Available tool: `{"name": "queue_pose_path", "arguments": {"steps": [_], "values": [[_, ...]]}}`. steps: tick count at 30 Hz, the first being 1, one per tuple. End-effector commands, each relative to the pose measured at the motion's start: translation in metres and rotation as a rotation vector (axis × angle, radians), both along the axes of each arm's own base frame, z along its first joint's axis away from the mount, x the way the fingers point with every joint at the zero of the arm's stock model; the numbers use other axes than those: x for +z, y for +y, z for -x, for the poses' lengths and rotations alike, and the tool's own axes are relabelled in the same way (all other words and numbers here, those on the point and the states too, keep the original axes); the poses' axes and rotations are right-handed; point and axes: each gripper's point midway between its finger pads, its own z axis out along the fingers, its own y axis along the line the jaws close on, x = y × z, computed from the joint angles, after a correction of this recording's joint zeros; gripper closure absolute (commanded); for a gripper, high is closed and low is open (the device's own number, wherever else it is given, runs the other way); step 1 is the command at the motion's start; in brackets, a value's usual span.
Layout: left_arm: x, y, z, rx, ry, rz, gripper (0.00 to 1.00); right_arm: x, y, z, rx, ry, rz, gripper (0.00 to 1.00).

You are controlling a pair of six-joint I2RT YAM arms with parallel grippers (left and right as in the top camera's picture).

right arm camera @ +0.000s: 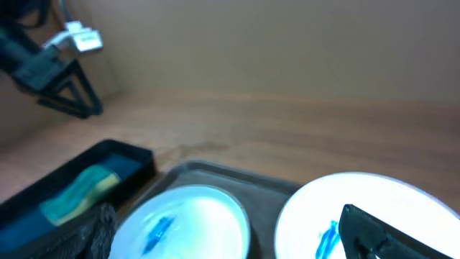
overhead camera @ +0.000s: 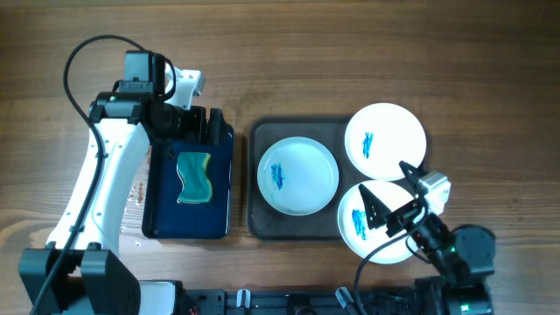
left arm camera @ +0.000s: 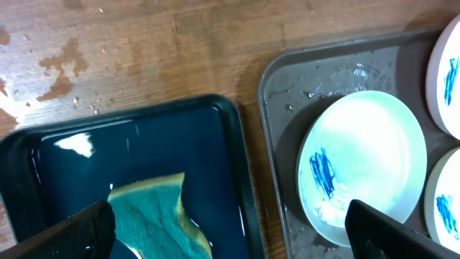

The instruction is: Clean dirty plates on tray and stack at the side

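Note:
The sponge's yellow edge stays free to clean the dirty plates if my left gripper grabs the sponge across its green middle (overhead camera: 193, 178) (left arm camera: 159, 228). My left gripper should do that next.
Three white plates with blue smears lie on the dark tray (overhead camera: 262, 223): one at its left (overhead camera: 297, 175), one at the back right (overhead camera: 385, 140), one at the front right (overhead camera: 350, 232). My left gripper (overhead camera: 204, 131) is open and empty over the far end of the blue basin (overhead camera: 162, 210). In the left wrist view (left arm camera: 237, 241) its fingers straddle the sponge (left arm camera: 154, 219) and the left plate (left arm camera: 363, 162). My right gripper (overhead camera: 385, 188) is open and empty above the front right plate. The right wrist view (right arm camera: 230, 241) shows the left plate (right arm camera: 187, 223) and another plate (right arm camera: 359, 208).
The dark blue basin holds water and a green-yellow sponge (overhead camera: 194, 178). Water drops wet the wood left of the basin (overhead camera: 136, 192). The tray (left arm camera: 287, 93) is wet near the left plate. The left arm (right arm camera: 50, 65) shows far off in the right wrist view.

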Motion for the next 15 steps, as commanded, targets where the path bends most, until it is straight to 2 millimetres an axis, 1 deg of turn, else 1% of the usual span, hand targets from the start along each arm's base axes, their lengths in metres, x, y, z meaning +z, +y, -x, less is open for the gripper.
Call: {"name": "queue_pose_path", "arguments": {"steps": [1,3,5,6,7,8,10,11,12,14,15], "values": [[0.004,-0.003,-0.002,-0.024,-0.017,0.012,0.0,0.033,0.02,-0.005,0.131,0.114,-0.016,0.0],[0.004,-0.003,-0.002,-0.024,-0.017,0.012,0.0,0.036,0.038,-0.026,0.24,0.298,-0.04,0.0],[0.003,-0.003,-0.001,-0.023,-0.012,0.012,0.0,0.03,0.056,-0.046,0.37,0.501,-0.069,0.0],[0.003,-0.003,-0.001,-0.023,-0.013,0.012,0.0,0.022,0.061,-0.056,0.412,0.585,-0.049,0.0],[0.003,-0.003,-0.001,-0.023,-0.012,0.012,0.0,0.008,0.067,-0.063,0.443,0.686,-0.002,0.0],[0.003,-0.003,-0.001,-0.024,-0.013,0.012,0.0,-0.015,0.067,-0.071,0.417,0.819,0.077,0.0],[0.003,-0.003,-0.001,-0.023,-0.013,0.012,0.0,-0.054,0.062,-0.077,0.32,1.005,0.247,0.0],[0.003,-0.003,-0.001,-0.023,-0.013,0.012,0.0,-0.07,0.06,-0.08,0.26,1.06,0.326,0.0],[0.003,-0.003,-0.001,-0.023,-0.013,0.012,0.0,-0.077,0.062,-0.081,0.232,1.072,0.361,0.0],[0.003,-0.003,0.0,-0.024,-0.006,0.012,0.0,-0.086,0.063,-0.086,0.141,1.046,0.465,0.0],[0.003,-0.003,0.001,-0.023,-0.003,0.012,0.0,-0.085,0.07,-0.086,0.154,1.026,0.474,0.0]]}}
